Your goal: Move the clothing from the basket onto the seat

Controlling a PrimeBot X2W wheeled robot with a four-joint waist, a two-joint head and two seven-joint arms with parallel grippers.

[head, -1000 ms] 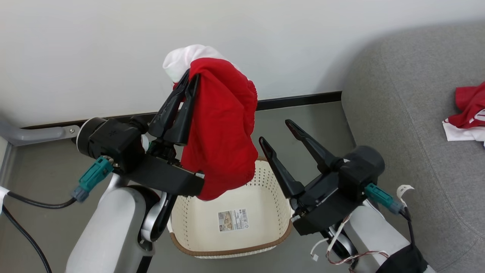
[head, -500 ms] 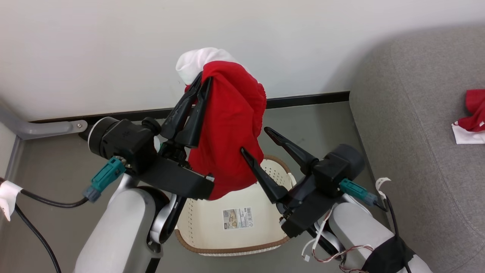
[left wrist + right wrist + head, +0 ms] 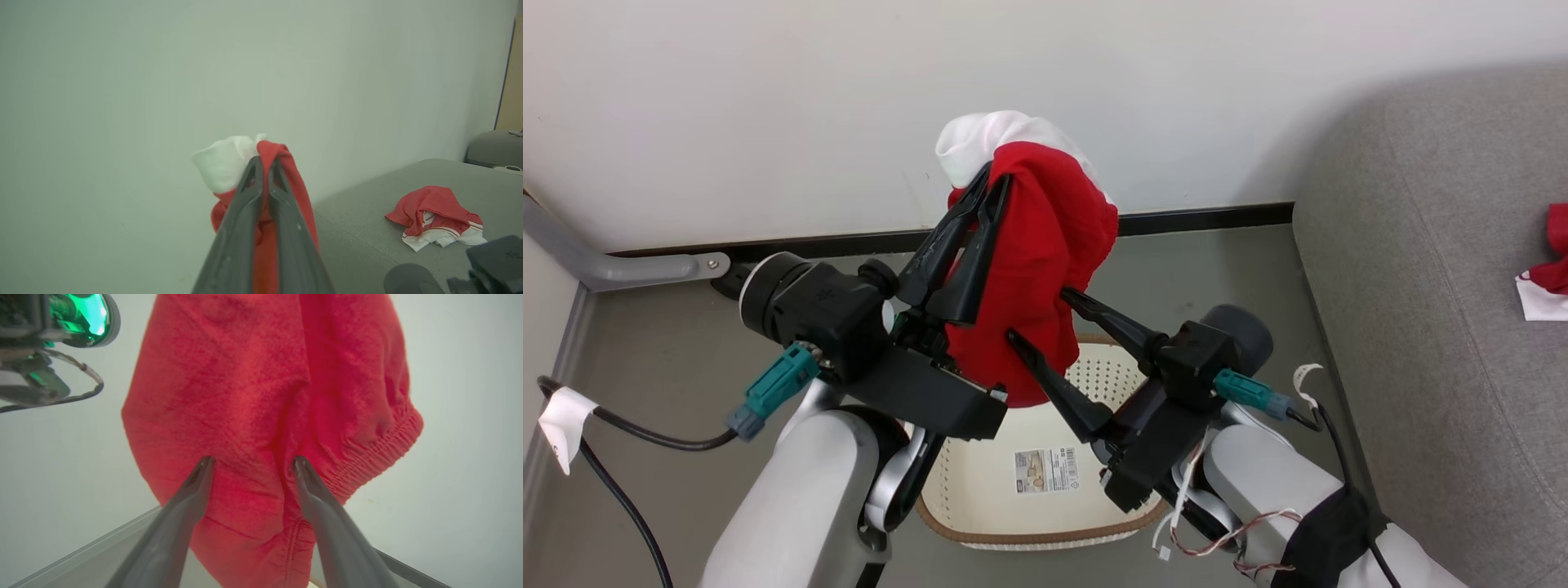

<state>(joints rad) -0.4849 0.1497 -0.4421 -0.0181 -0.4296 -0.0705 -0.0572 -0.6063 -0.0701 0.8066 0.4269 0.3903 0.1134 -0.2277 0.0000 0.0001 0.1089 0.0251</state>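
Note:
My right gripper grabs the clothing by the lower fold (image 3: 1044, 322) beside its gathered hem next, since the clothing bunches out there but hangs slack and smooth above.
My left gripper (image 3: 988, 175) is shut on the top of a red garment with a white cuff (image 3: 1033, 269), which hangs in the air above the cream basket (image 3: 1045, 535). In the left wrist view the closed gripper (image 3: 264, 161) pinches the red and white clothing (image 3: 286, 179). My right gripper (image 3: 1039, 314) stands open, its fingertips right at the hanging fabric's lower part. The right wrist view has the gripper (image 3: 252, 462) spread wide in front of the red cloth (image 3: 261, 384). A second red and white garment (image 3: 435, 212) lies on the grey seat (image 3: 1437, 269).
The basket's floor carries a label sticker (image 3: 1047, 470). A white wall with a dark baseboard (image 3: 849, 242) runs behind. A grey bar (image 3: 613, 265) juts out at the left, and a black cable (image 3: 621, 490) trails over the grey floor.
The head camera has shifted, so the scene slid. My right gripper has moved toward the hanging garment and now reaches its lower part. The left gripper keeps its hold.

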